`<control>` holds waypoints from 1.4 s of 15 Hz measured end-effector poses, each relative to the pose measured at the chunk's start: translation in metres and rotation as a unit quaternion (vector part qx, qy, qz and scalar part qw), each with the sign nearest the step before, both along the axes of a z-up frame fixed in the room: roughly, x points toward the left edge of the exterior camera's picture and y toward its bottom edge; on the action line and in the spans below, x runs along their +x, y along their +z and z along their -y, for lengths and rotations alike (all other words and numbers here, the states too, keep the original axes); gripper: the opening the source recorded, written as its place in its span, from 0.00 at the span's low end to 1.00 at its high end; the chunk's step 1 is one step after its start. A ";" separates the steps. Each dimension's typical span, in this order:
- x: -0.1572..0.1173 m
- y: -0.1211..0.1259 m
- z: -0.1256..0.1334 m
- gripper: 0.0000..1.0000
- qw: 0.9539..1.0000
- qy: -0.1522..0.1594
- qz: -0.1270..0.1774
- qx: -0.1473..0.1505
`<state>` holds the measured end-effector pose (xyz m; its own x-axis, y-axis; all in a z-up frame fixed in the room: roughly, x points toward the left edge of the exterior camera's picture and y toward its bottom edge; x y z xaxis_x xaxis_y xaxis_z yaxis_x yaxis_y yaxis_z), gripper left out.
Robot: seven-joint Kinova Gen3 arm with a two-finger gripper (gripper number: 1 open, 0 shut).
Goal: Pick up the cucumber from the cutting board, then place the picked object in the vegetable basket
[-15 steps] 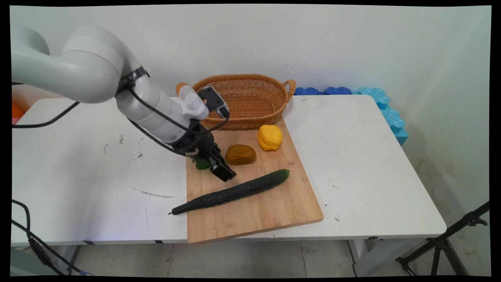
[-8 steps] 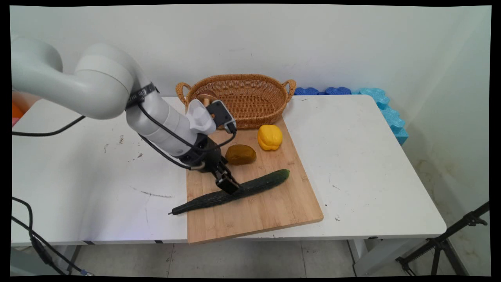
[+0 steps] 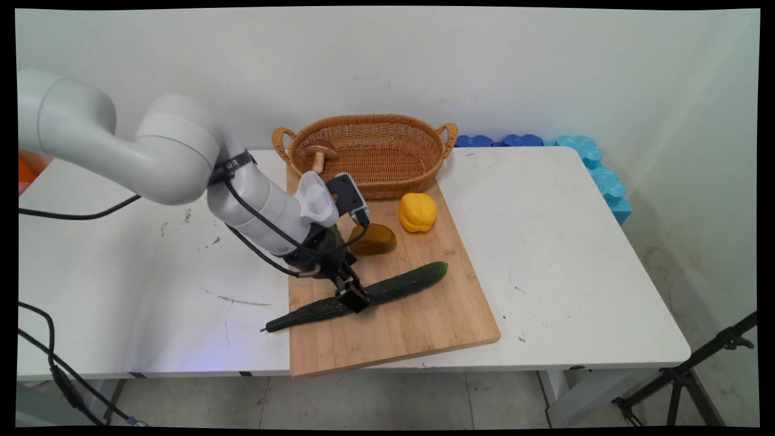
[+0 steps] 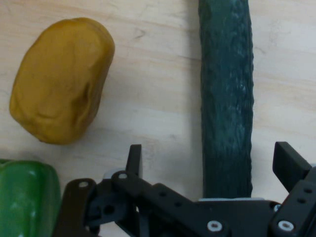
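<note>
Next, the gripper grabs the long dark green cucumber by its middle [image 3: 371, 293] to put it in the wicker basket [image 3: 385, 156].
A long dark green cucumber [image 3: 405, 281] lies slantwise on the wooden cutting board [image 3: 393, 330], its thin end sticking off the board's left edge. My gripper [image 3: 353, 298] is down over its middle and open. In the hand view the gripper [image 4: 212, 163] straddles the cucumber [image 4: 226, 98], one finger on each side with a gap to both. A brown potato [image 3: 372, 238] lies just behind, shown in the hand view as the potato [image 4: 59, 81] at upper left. A green pepper [image 4: 24, 197] sits at that view's lower left corner.
A yellow pepper [image 3: 417, 212] rests at the board's far edge. Behind it stands a wicker basket [image 3: 387, 163] holding a mushroom [image 3: 319, 151]. Blue foam pieces [image 3: 581, 151] line the back right corner, and a tripod [image 3: 684, 378] stands on the floor at lower right.
The arm has swung forward and down from beside the potato until its open fingers sit astride the cucumber's middle. The mushroom in the basket is now uncovered.
</note>
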<state>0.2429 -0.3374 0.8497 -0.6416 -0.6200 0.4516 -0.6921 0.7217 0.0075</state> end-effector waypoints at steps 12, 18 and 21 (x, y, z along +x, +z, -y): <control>-0.002 -0.022 -0.002 0.00 1.000 -0.023 0.010 -0.002; -0.005 -0.009 0.001 0.00 0.999 -0.043 0.006 -0.020; -0.005 0.009 0.008 0.00 0.998 -0.054 0.004 -0.037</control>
<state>0.2377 -0.3450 0.8586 -0.7065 -0.5122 0.4884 -0.6101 0.7906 -0.0534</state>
